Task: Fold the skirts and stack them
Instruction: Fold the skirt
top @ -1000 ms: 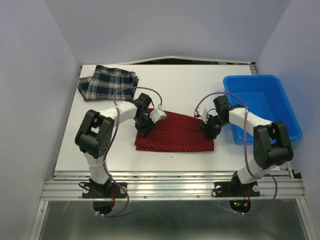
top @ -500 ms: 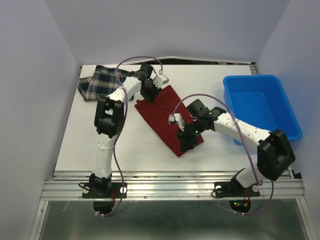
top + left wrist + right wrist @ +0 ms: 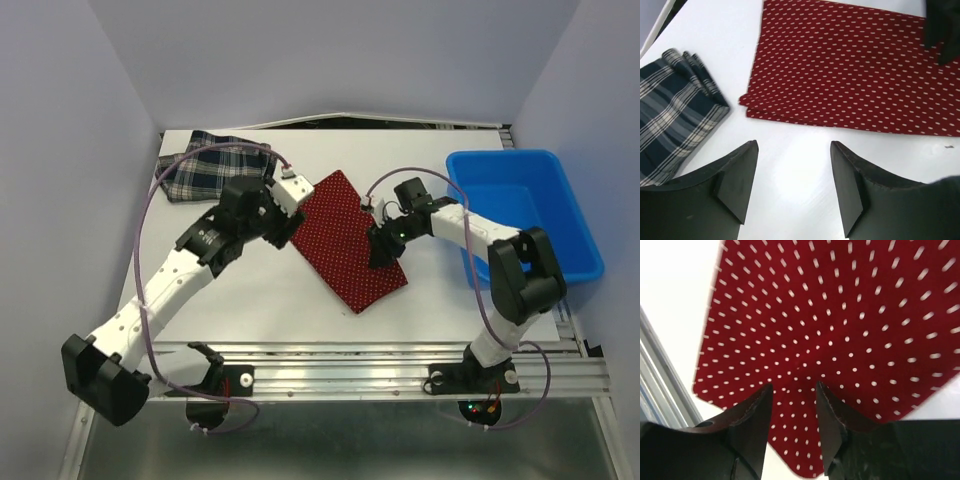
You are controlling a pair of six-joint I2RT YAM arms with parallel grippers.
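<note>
The left gripper will next grab the nearest edge of the skirt to fold the red polka-dot skirt (image 3: 340,235), and it will leave the opposite side to the right gripper.
The red polka-dot skirt (image 3: 340,235) lies flat and diagonal at mid table; its far end shows in the left wrist view (image 3: 850,65) and it fills the right wrist view (image 3: 840,315). The plaid skirt (image 3: 205,165) lies folded at the far left corner and at the left of the left wrist view (image 3: 675,115). My left gripper (image 3: 290,222) is open and empty over bare table (image 3: 794,147), just short of the red skirt's left edge. My right gripper (image 3: 383,250) is open just above the red skirt's right side (image 3: 792,390), holding nothing.
A blue plastic bin (image 3: 505,156) stands at the right edge of the table, close behind the right arm. The table's metal front rail (image 3: 350,365) runs along the near edge. Walls close in the left, right and far sides.
The red skirt was swung from lying across the table to diagonal. Since then my left gripper has let go and risen; my right gripper moved up along the skirt's right side.
</note>
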